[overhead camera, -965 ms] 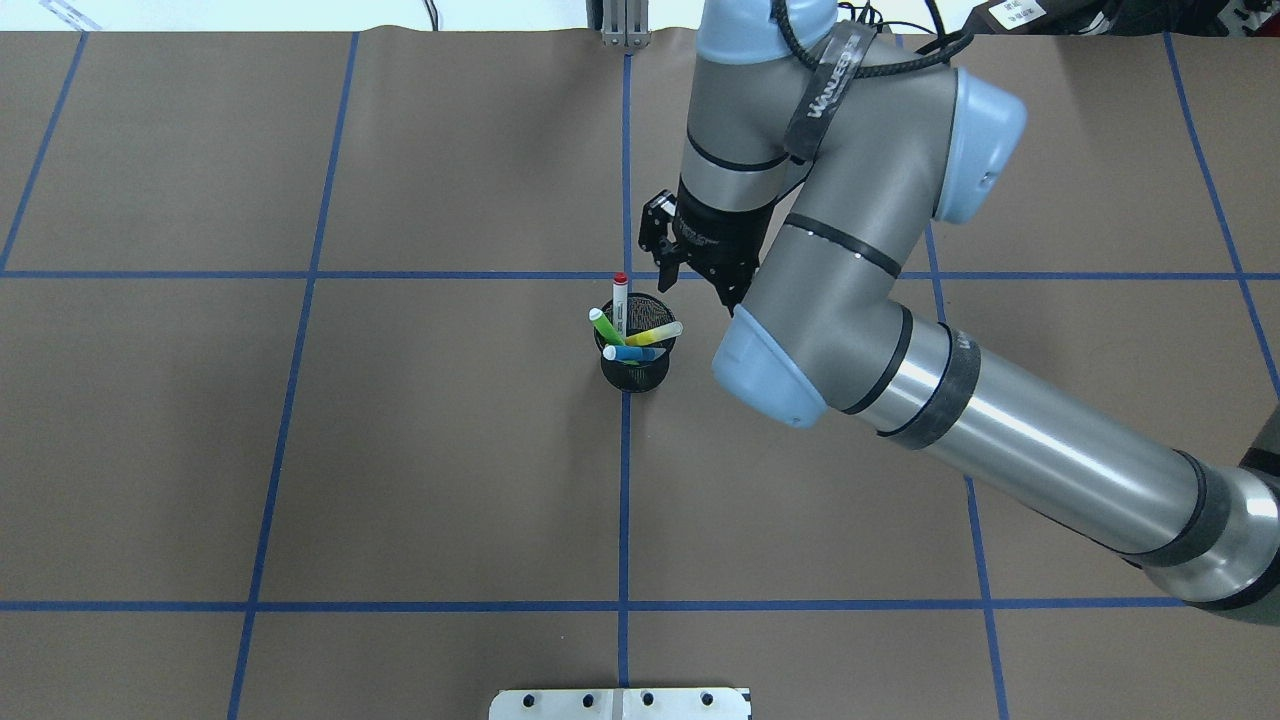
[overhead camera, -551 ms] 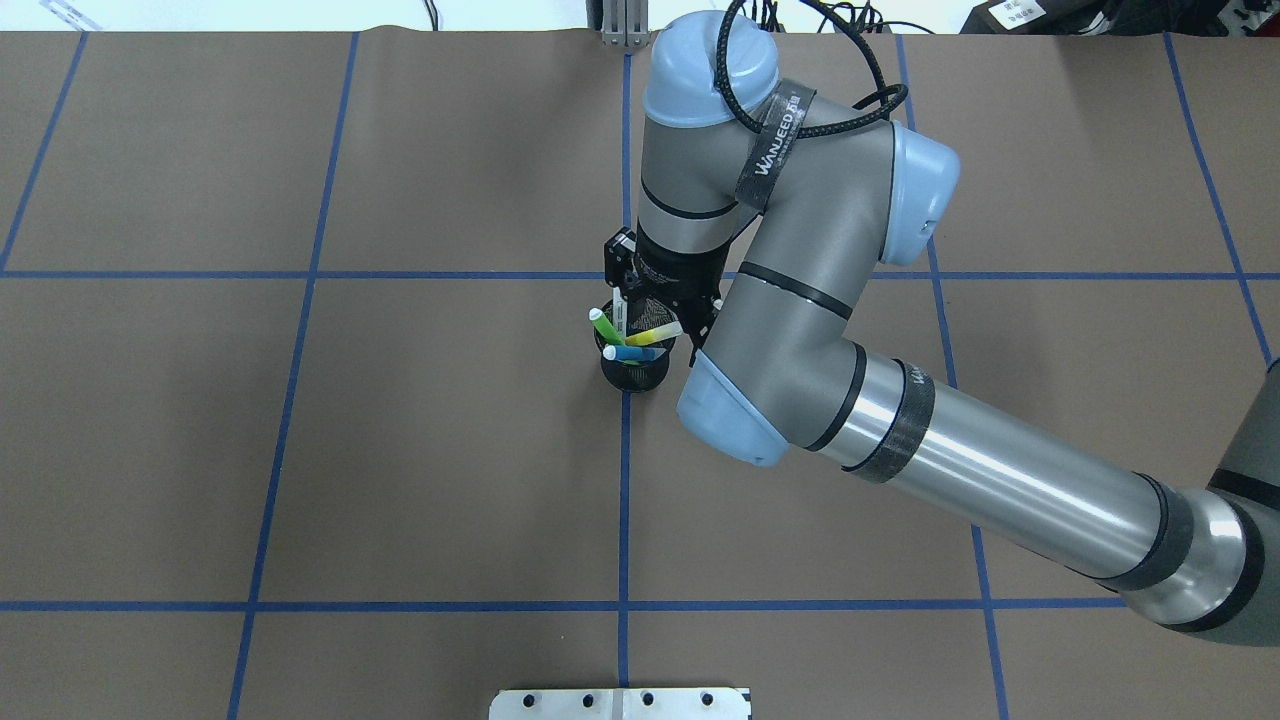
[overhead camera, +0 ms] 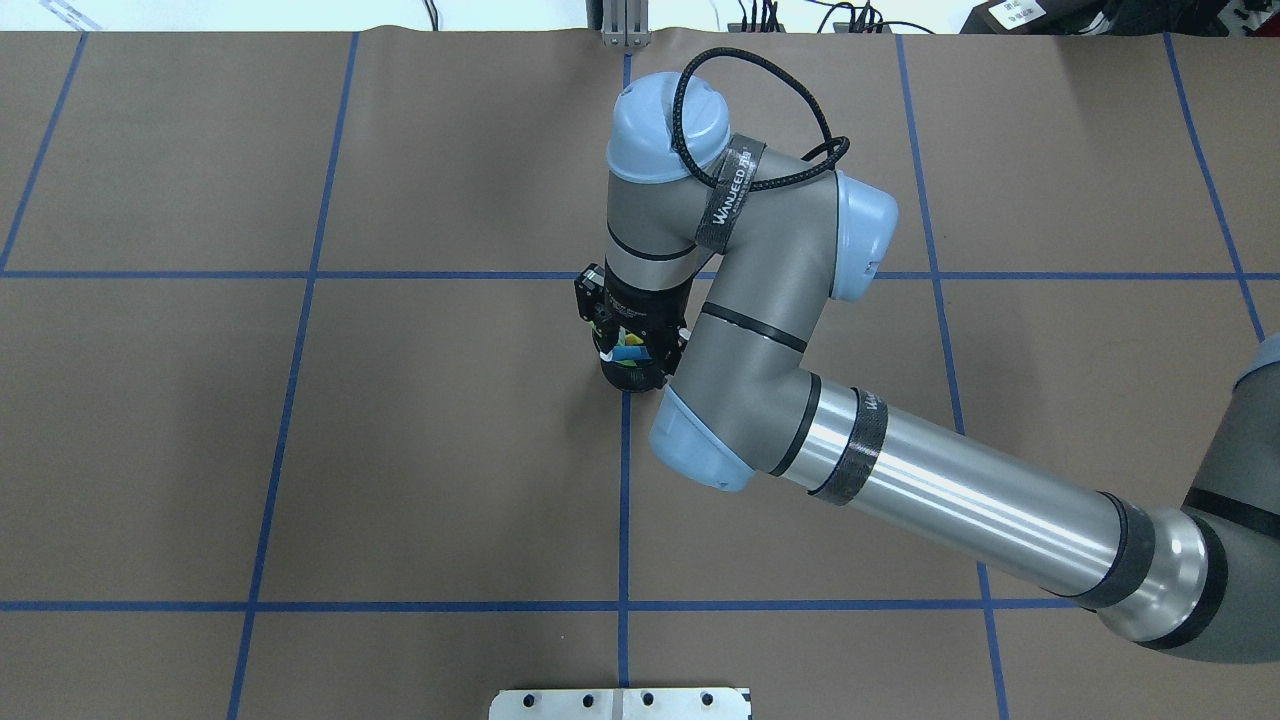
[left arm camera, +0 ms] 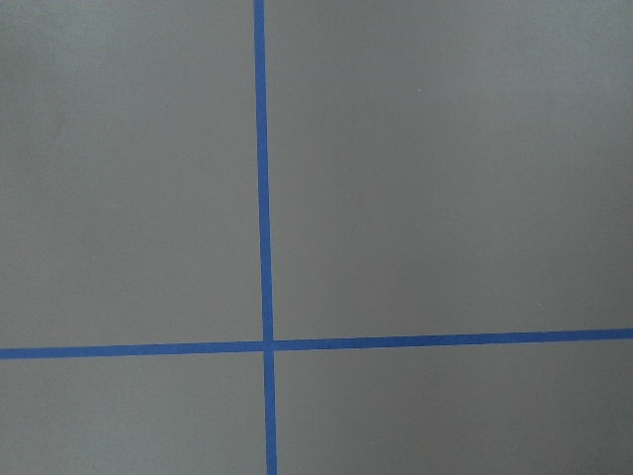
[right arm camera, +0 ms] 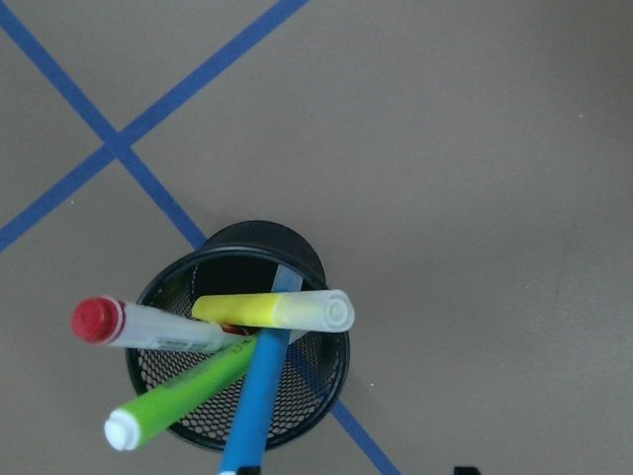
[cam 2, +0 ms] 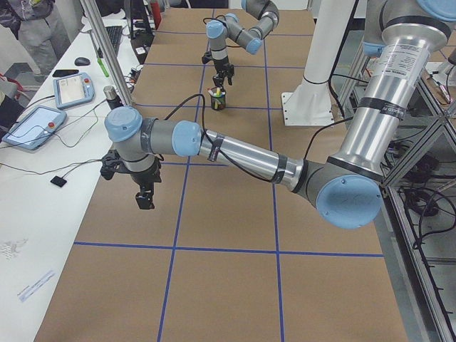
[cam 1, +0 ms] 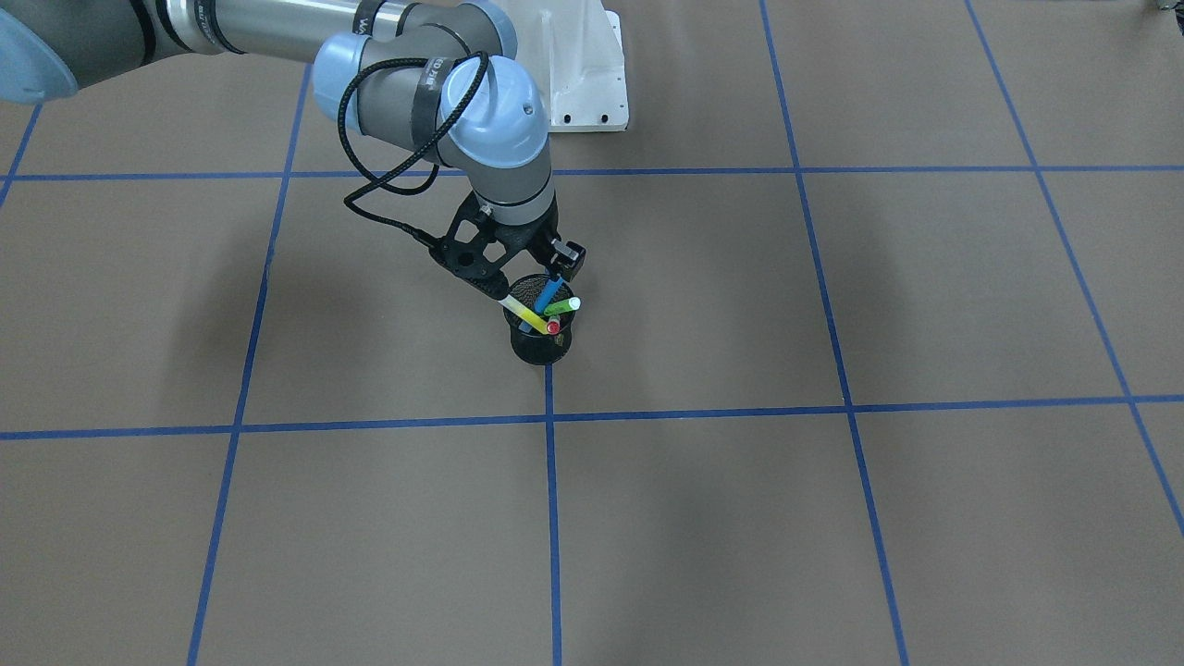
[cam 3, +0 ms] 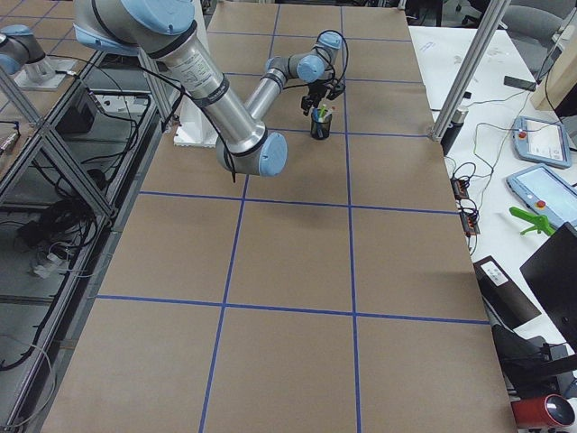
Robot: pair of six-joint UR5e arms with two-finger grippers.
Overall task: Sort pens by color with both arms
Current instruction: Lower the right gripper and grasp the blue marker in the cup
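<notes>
My right gripper will next take hold of the blue pen by its upper end (cam 1: 556, 285) (right arm camera: 242, 453). That way it can sort the pens by color.
Four pens stand in a black mesh cup (right arm camera: 309, 381) at the table's middle: a red-capped white one (right arm camera: 148, 325), a yellow one (right arm camera: 272, 310), a green one (right arm camera: 178, 401) and a blue one (right arm camera: 257, 406). The cup (cam 1: 541, 344) also shows in the front view. My right gripper (cam 1: 532, 282) hangs just over the cup, open, its jaws above and to one side of the pen tops and holding nothing. In the overhead view my right wrist (overhead camera: 640, 300) hides most of the pens. My left gripper (cam 2: 146, 196) shows only in the left side view, over bare table; I cannot tell if it is open.
The brown table is marked with a blue tape grid (overhead camera: 622, 500). The white base pedestal (cam 1: 578, 74) stands behind the cup. A metal plate (overhead camera: 620, 703) sits at the near edge. A side bench with teach pendants (cam 2: 71, 89) runs along the far edge.
My right arm has swung left and down from beside the cup to straight over it. In the overhead view it now covers the pen tops. The pens have not moved.
</notes>
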